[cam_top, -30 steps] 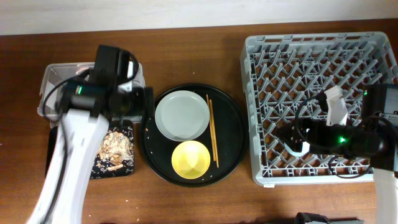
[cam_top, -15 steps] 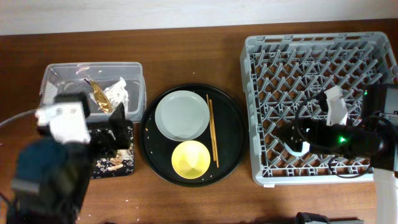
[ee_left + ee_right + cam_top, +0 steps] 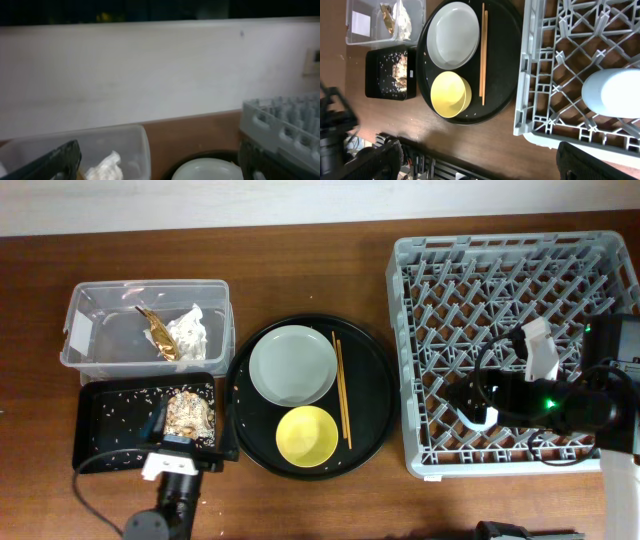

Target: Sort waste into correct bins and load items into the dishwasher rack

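The robot's right gripper will next grab the yellow bowl [image 3: 306, 435] by its rim, with one finger inside the bowl, to load it tilted between the rack's wires.
The clear tub [image 3: 90, 300] holds the white napkin [image 3: 190, 330] and the gold scrap [image 3: 157, 330]. The shallow black tray [image 3: 100, 435] holds food scraps [image 3: 188, 412] and crumbs. The grey plate [image 3: 291, 365], yellow bowl [image 3: 306, 435] and chopsticks [image 3: 342, 390] lie on the round tray. My left gripper [image 3: 185, 442] is open and empty, high above the table, over the front part of the black tray. My right gripper [image 3: 470, 402] is open over the rack [image 3: 420, 330]. A pale blue cup [image 3: 612, 92] stands in the rack. The pink cup is out of view.
The large round black tray [image 3: 375, 380] sits between the bins and the rack. A white wall runs behind the table in the left wrist view. The right arm's body and cable lie over the rack's right half.
My left arm has pulled back from over the tub toward the table's front edge, uncovering the tub. The right arm has not moved.
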`<state>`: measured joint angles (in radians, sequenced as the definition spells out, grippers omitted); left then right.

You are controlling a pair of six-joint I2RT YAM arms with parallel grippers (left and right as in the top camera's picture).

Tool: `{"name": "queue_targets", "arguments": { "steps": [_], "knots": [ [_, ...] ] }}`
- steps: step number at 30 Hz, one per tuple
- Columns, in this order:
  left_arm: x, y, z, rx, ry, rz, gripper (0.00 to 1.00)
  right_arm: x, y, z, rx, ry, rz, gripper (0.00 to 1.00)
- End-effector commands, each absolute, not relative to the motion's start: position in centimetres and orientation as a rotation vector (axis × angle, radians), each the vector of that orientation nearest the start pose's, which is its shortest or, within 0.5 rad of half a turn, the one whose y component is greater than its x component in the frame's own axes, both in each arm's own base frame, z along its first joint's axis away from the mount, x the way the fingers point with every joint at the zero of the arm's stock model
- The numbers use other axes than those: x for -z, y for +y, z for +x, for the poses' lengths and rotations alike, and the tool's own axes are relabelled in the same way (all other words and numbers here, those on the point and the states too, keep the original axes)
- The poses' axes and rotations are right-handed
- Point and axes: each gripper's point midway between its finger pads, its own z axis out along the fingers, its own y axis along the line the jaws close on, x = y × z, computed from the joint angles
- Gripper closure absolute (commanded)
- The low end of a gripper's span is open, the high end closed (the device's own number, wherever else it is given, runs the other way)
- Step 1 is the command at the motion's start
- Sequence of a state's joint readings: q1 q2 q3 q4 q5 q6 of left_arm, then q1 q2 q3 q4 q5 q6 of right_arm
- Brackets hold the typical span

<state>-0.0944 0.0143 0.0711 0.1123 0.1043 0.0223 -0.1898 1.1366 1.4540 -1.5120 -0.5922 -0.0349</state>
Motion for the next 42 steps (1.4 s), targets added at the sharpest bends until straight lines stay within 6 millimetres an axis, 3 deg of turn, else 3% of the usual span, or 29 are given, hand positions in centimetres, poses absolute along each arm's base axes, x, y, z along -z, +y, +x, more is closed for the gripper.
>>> {"name": "queue_targets", "arguments": {
  "steps": [1, 5, 16, 19, 20, 23, 25, 27, 30, 32, 34, 36, 39, 41, 42],
  "knots": [
    [-19.6, -5.9, 23.7, 0.206, 1.467, 0.275, 0.01, -28.8, 5.7, 21.7, -0.728, 2.608, 0.024, 0.01],
    [-16.1, -5.9, 23.8, 0.217, 1.613, 0.271, 0.01, -28.8, 5.7, 21.7, -0.728, 2.608, 0.024, 0.01],
    [-16.0, -5.9, 23.8, 0.218, 1.615, 0.272, 0.01, -28.8, 5.8, 21.7, -0.734, 2.606, 0.024, 0.02],
    [-16.0, -5.9, 23.8, 0.218, 1.615, 0.272, 0.01, -30.8, 8.1, 22.8, -0.926, 2.479, -0.071, 0.01],
    [-16.0, -5.9, 23.8, 0.218, 1.615, 0.272, 0.01, -30.5, 10.3, 22.2, -0.992, 2.507, -0.176, 0.01],
    [-16.0, -5.9, 23.8, 0.218, 1.615, 0.272, 0.01, -26.0, 14.6, 20.5, -0.867, 2.726, -0.337, 0.04],
    [-16.1, -5.9, 23.8, 0.218, 1.615, 0.273, 0.01, -20.5, 17.3, 20.8, -0.544, 2.872, -0.293, 0.06],
    [-16.0, -5.9, 23.8, 0.218, 1.615, 0.272, 0.01, -16.4, 19.3, 21.7, -0.379, 2.926, -0.236, 0.18],
    [-16.0, -5.9, 23.8, 0.218, 1.615, 0.272, 0.01, -11.7, 22.6, 23.3, -0.387, 2.994, -0.265, 0.34],
    [-16.0, -5.9, 23.8, 0.218, 1.615, 0.273, 0.01, -7.4, 22.8, 24.0, -0.297, 3.102, -0.189, 0.46],
    [-16.0, -5.9, 23.8, 0.218, 1.615, 0.272, 0.01, -4.3, 22.3, 23.9, -0.208, 3.187, -0.124, 0.52],
    [-16.0, -5.9, 23.8, 0.218, 1.615, 0.272, 0.01, -2.9, 22.5, 23.8, -0.192, 3.22, -0.125, 0.53],
    [-16.0, -5.9, 23.8, 0.218, 1.615, 0.272, 0.01, -2.6, 23.0, 23.3, -0.186, 3.222, -0.157, 0.67],
    [-16.0, -5.9, 23.8, 0.218, 1.615, 0.272, 0.01, -2.6, 22.9, 23.2, -0.182, 3.225, -0.159, 0.96],
    [-16.0, -5.9, 23.8, 0.218, 1.615, 0.273, 0.01, -2.7, 22.9, 23.2, -0.183, 3.224, -0.159, 0.96]
  ]
}}
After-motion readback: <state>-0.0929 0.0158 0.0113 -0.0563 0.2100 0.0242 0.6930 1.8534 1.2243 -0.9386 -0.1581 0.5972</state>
